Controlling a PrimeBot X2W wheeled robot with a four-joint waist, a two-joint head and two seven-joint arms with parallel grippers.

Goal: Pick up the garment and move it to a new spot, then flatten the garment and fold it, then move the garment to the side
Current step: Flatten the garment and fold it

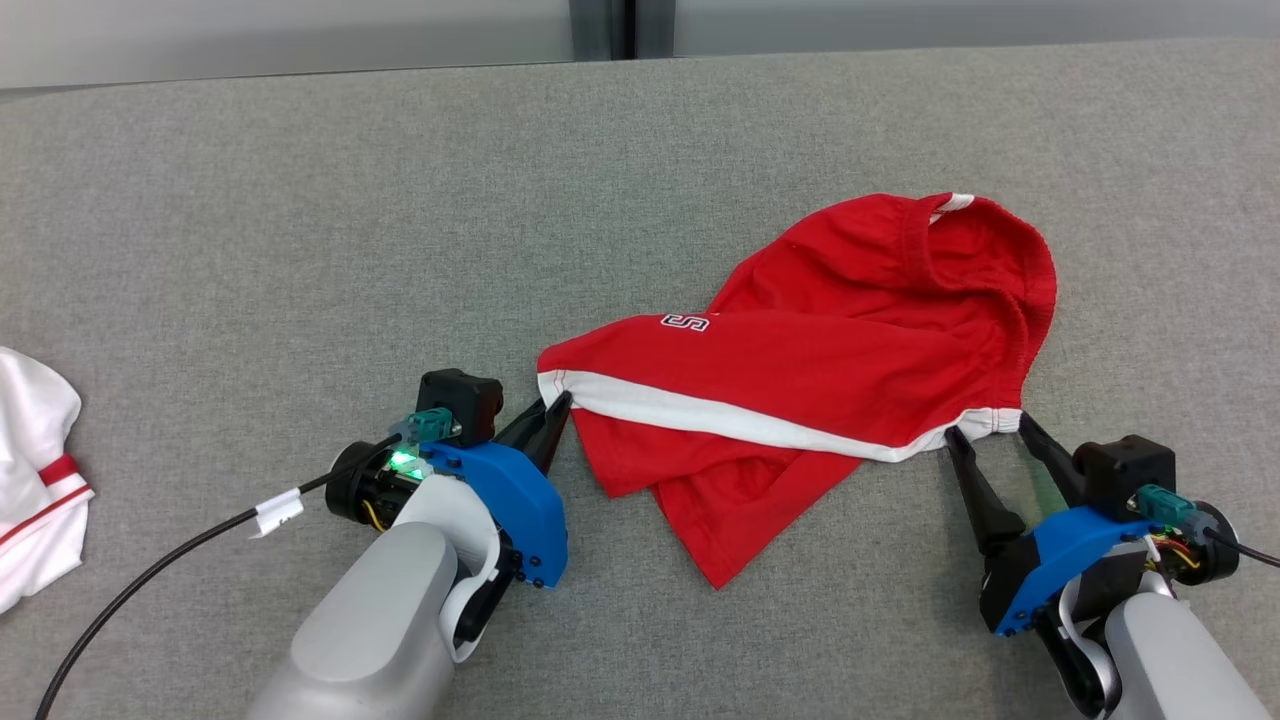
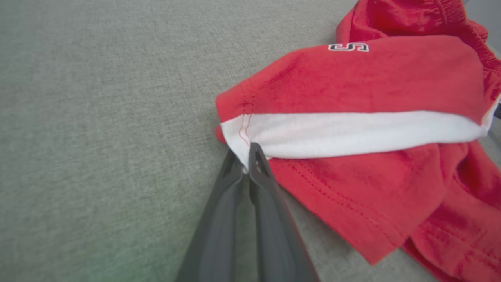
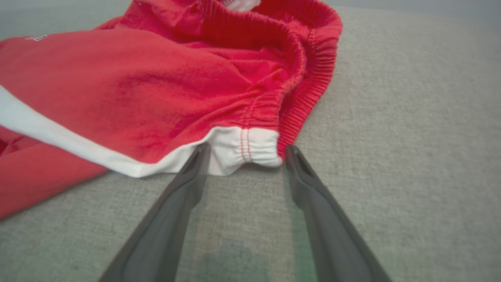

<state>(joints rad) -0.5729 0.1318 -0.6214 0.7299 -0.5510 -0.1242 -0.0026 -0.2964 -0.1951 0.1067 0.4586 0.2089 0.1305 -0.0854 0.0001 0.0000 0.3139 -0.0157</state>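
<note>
The red shorts (image 1: 828, 360) need to be flattened for folding. My right gripper should take hold of their waistband by its white striped end (image 1: 993, 421) to do that.
The garment (image 1: 830, 360) is a pair of red shorts with a white side stripe and an elastic waistband, lying crumpled on the grey table. My left gripper (image 1: 556, 408) is shut on the garment's white hem corner (image 2: 240, 135) at its left end; the left wrist view shows both fingers pinched together on that corner. My right gripper (image 1: 985, 428) stands open at the garment's right end. Its two fingers straddle the white end of the waistband (image 3: 250, 150), with the fingertips (image 3: 201, 154) close beside the cloth.
A white garment with red trim (image 1: 35, 480) lies at the table's left edge. A black cable (image 1: 180, 555) trails from my left wrist. The grey felt table (image 1: 300, 200) stretches back to a pale wall.
</note>
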